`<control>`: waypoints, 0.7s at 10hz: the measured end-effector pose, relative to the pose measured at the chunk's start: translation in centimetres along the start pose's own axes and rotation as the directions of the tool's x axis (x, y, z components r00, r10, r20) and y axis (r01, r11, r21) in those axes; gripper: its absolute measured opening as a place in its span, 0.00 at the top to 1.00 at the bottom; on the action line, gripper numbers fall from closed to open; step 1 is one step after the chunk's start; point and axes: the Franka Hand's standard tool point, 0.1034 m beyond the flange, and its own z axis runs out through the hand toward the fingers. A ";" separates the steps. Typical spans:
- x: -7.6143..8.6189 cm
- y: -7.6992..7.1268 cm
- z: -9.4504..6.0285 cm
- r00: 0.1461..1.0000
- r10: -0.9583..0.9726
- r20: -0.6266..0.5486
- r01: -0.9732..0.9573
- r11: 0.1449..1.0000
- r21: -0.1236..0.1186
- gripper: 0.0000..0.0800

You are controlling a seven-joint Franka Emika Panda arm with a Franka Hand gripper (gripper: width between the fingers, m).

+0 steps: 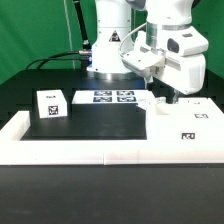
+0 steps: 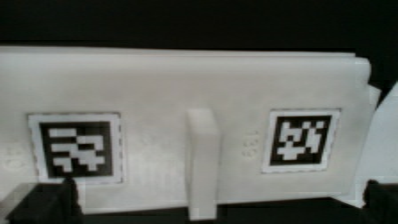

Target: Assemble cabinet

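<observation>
In the wrist view my fingers stand on either side of the white panel's raised rib [image 2: 203, 165], so it is time to close my gripper on the rib.
My gripper [image 1: 166, 96] hangs over the white panel at the exterior view's right. It is open and empty. In the wrist view the gripper [image 2: 210, 207] is over a white panel [image 2: 196, 120] with two square tags and a raised rib down its middle. The dark fingertips [image 2: 36, 205] stand far apart, one at each side of the panel's near edge. In the exterior view this panel [image 1: 186, 126] lies at the right, below the gripper. A white box-shaped cabinet part [image 1: 50, 103] with a tag stands at the exterior view's left.
The marker board [image 1: 112, 97] lies in front of the arm's base. A low white border wall [image 1: 80, 148] runs along the front of the black table. A small white piece [image 1: 148, 100] sits beside the panel.
</observation>
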 end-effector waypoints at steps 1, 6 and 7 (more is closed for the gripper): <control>0.0 -0.2 0.4 1.000 0.003 -0.005 -0.003 1.000 0.007 0.00; -0.2 -0.5 0.9 1.000 0.012 -0.012 -0.012 1.000 0.016 0.50; -0.2 -0.6 1.0 1.000 0.014 -0.014 -0.014 1.000 0.018 0.73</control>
